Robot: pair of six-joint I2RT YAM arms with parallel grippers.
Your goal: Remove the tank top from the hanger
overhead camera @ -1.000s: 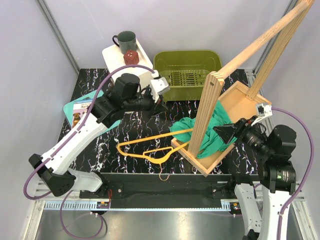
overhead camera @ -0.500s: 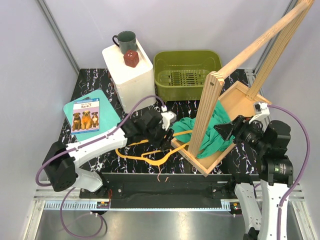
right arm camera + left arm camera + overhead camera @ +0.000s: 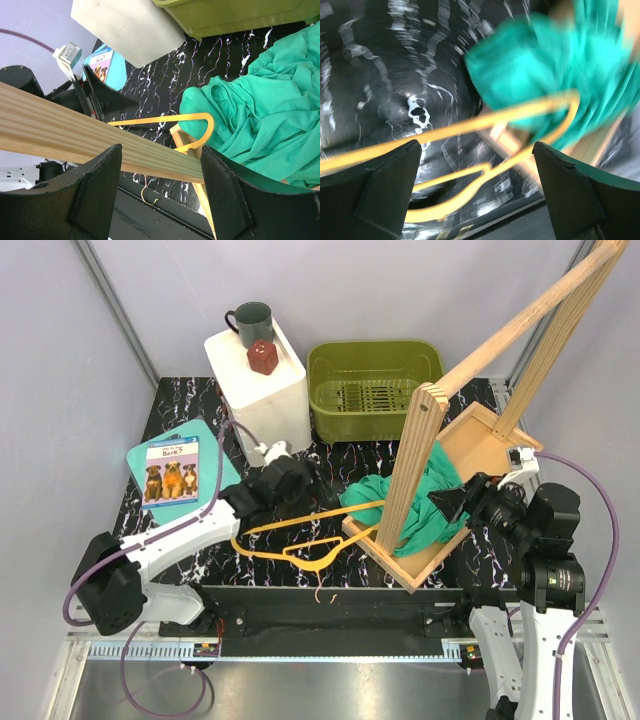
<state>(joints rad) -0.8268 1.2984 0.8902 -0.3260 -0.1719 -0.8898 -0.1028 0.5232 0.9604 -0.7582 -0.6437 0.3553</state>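
My left gripper grabs the yellow hanger by its long straight bar [image 3: 321,516] next, opposite the hook, since that leaves an end free to hand to my right gripper.
The yellow hanger [image 3: 290,535] lies flat on the black marbled table, hook [image 3: 325,590] toward the near edge. Its right end [image 3: 202,122] rests on the corner of the wooden tray, against the edge of the teal tank top [image 3: 372,498]. The tank top is bunched over that tray [image 3: 260,105] and partly hidden behind the rack's upright. My left gripper [image 3: 308,502] hovers over the hanger's middle with its jaws wide open; the hanger's bars [image 3: 485,172] show blurred between them, untouched. My right gripper [image 3: 455,502] stands open beside the fabric, on the right of the upright, holding nothing.
The slanted wooden rack [image 3: 425,440] stands on its tray [image 3: 480,445] at the right. An olive basket [image 3: 375,388] sits at the back, and a white box [image 3: 260,390] with a mug [image 3: 250,322] and red block [image 3: 262,356] at back left. A book [image 3: 170,470] lies left.
My left arm swung down from beside the white box to the hanger, opened its jaws wide and drew back a little to the left. The right arm barely moved.
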